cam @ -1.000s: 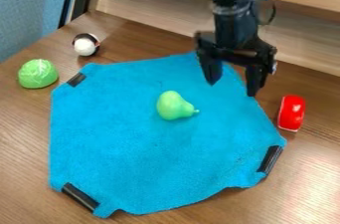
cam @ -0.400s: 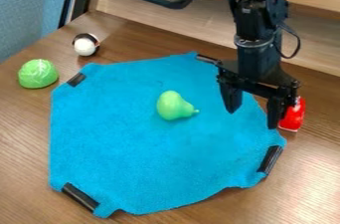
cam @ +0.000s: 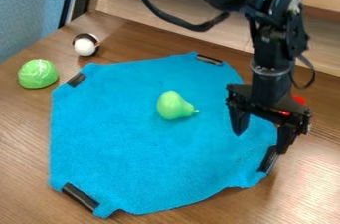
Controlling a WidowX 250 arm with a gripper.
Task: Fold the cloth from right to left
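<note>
The gripper picks up the cloth by its black-clipped corner next. Then the gripper folds the cloth over across the green pear (cam: 174, 106).
My gripper (cam: 261, 142) hangs over the right part of the blue cloth (cam: 146, 153), its two fingers spread wide with nothing between them. The right finger stands by the black clip (cam: 268, 160) at the cloth's right corner; whether it touches is unclear. The cloth lies spread on the table with black clips at its four corners. A green pear (cam: 174, 106) rests on it, a little above its middle.
A green lettuce-like toy (cam: 38, 73) and a white and dark ball (cam: 86, 45) sit on the wooden table (cam: 23, 143) at the upper left. Behind the gripper, a red object (cam: 299, 99) is mostly hidden. A wooden panel borders the back.
The gripper has moved right and toward the front, from the cloth's upper right to its right corner. It now covers most of the red object. Cloth and pear have stayed put.
</note>
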